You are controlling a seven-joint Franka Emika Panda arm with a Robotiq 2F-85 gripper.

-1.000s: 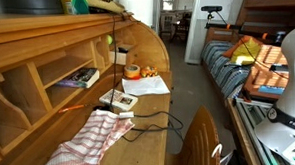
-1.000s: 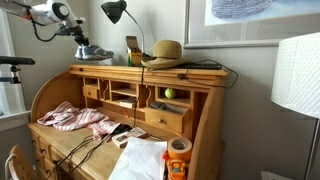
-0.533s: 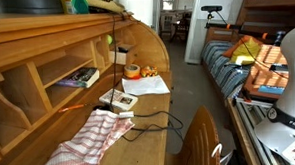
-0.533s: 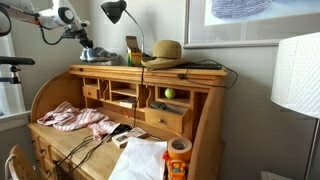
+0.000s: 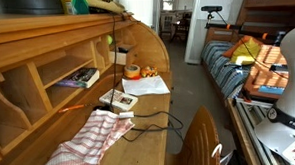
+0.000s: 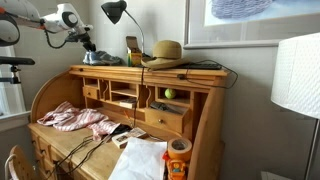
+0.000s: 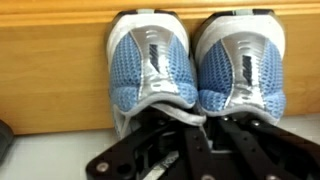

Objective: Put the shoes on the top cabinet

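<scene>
The toes of the shoes are over the wooden board (image 7: 62, 88), behind its front edge. The shoes would rest there if I opened now, so I should open my gripper now.
The shoes are a pair of light blue mesh sneakers with white trim. In the wrist view they stand side by side, heels toward me, left shoe (image 7: 150, 62) and right shoe (image 7: 240, 62), against a wooden board. My gripper (image 7: 203, 125) is shut on the inner collars where the two shoes meet. In an exterior view the gripper (image 6: 88, 43) hangs over the left end of the wooden desk's top cabinet (image 6: 190, 70), with the shoes (image 6: 100, 58) at the top surface. I cannot tell whether the soles rest on it.
On the cabinet top stand a black desk lamp (image 6: 114, 12), a small box (image 6: 132, 48) and a straw hat (image 6: 165, 50). A striped cloth (image 6: 75, 118), cables, papers and a tape roll (image 6: 178, 150) lie on the desk. A bed (image 5: 237, 64) is across the room.
The arm has moved right and slightly down with the shoes, shifting them a little over the left end of the cabinet top.
</scene>
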